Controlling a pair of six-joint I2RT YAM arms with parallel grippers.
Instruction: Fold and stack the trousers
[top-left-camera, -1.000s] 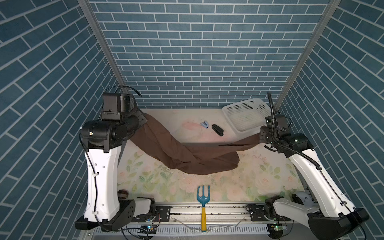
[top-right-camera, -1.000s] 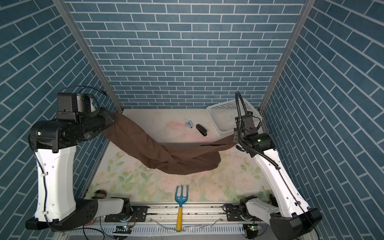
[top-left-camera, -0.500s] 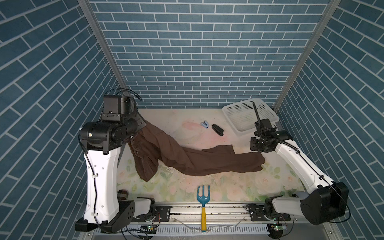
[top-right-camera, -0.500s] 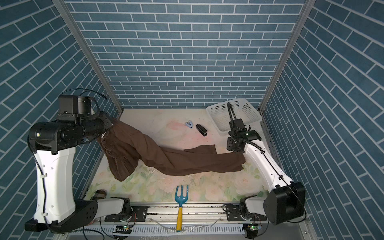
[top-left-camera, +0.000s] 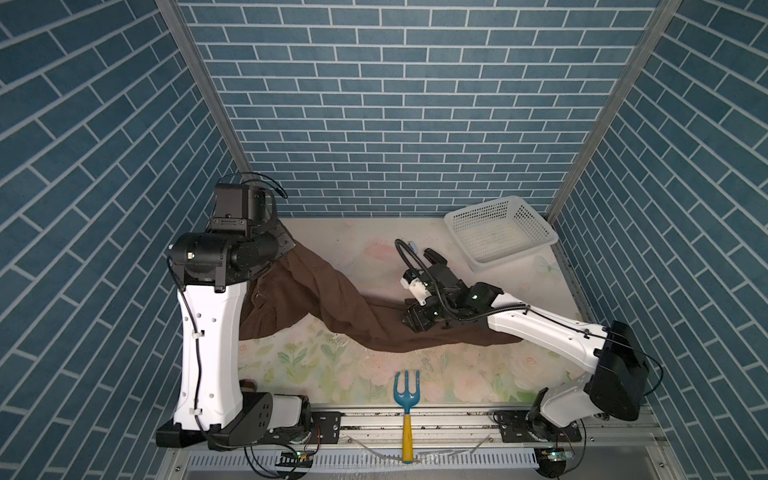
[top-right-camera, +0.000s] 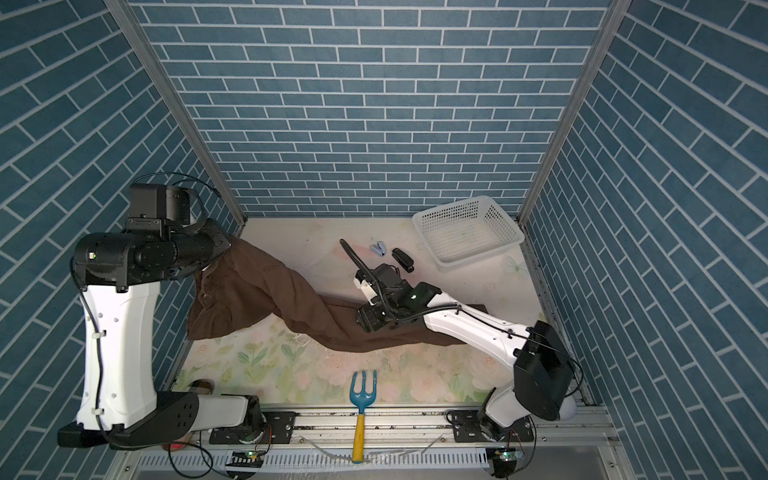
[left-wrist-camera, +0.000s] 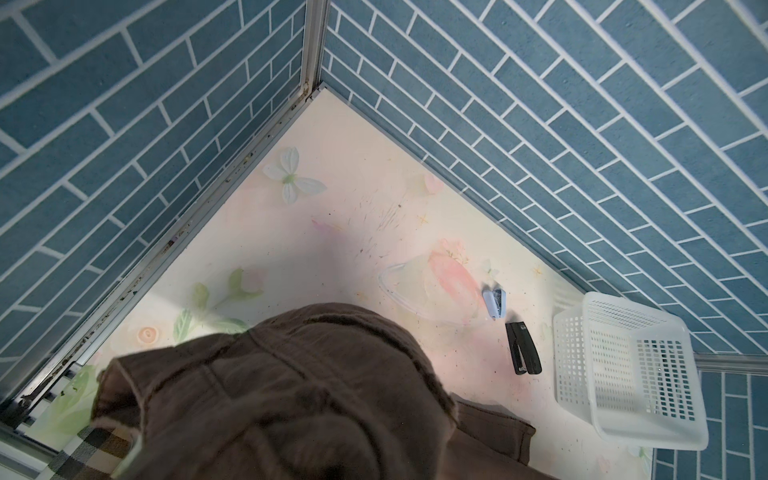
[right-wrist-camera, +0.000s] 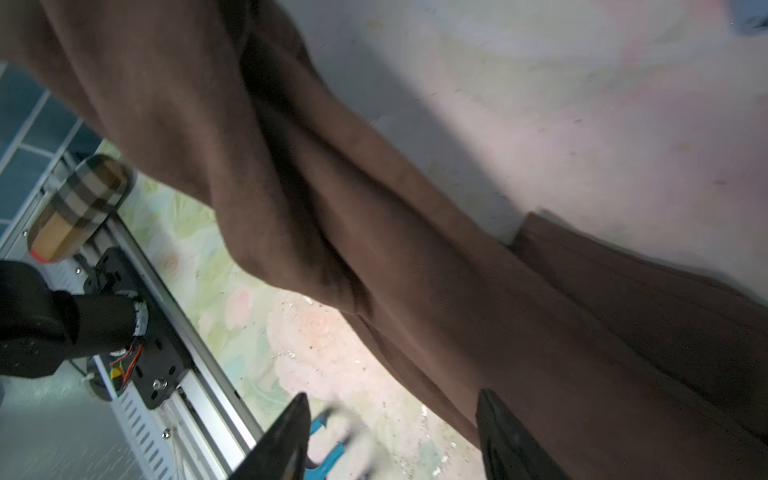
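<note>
The trousers (top-left-camera: 332, 291) need to be straightened for folding. My right gripper should next grab the front edge of the trouser legs near the middle, away from where my left gripper holds the waist.
The dark brown trousers (top-left-camera: 332, 291) hang by the waist from my left gripper (top-left-camera: 289, 249), raised at the back left and shut on the fabric. In the left wrist view the trousers (left-wrist-camera: 291, 395) cover its jaws. The legs trail rightward and lie flat across the middle of the floral table (top-left-camera: 316, 365). My right gripper (top-left-camera: 415, 322) hovers low over the legs near the middle. In the right wrist view this gripper (right-wrist-camera: 390, 415) stands open with nothing between its fingers; one tip is over the trousers (right-wrist-camera: 415, 249), the other over bare table.
A white basket (top-left-camera: 536, 220) sits at the back right. A black stapler (top-right-camera: 403, 259) and a small light-blue stapler (top-right-camera: 378, 248) lie behind the right arm. A blue garden fork (top-left-camera: 407, 390) rests at the front edge. A plaid pouch (right-wrist-camera: 79, 203) lies at the front left.
My right gripper has opened and let go of the leg ends, which dropped onto the table. It has moved left over the legs. The left gripper still holds the waist up.
</note>
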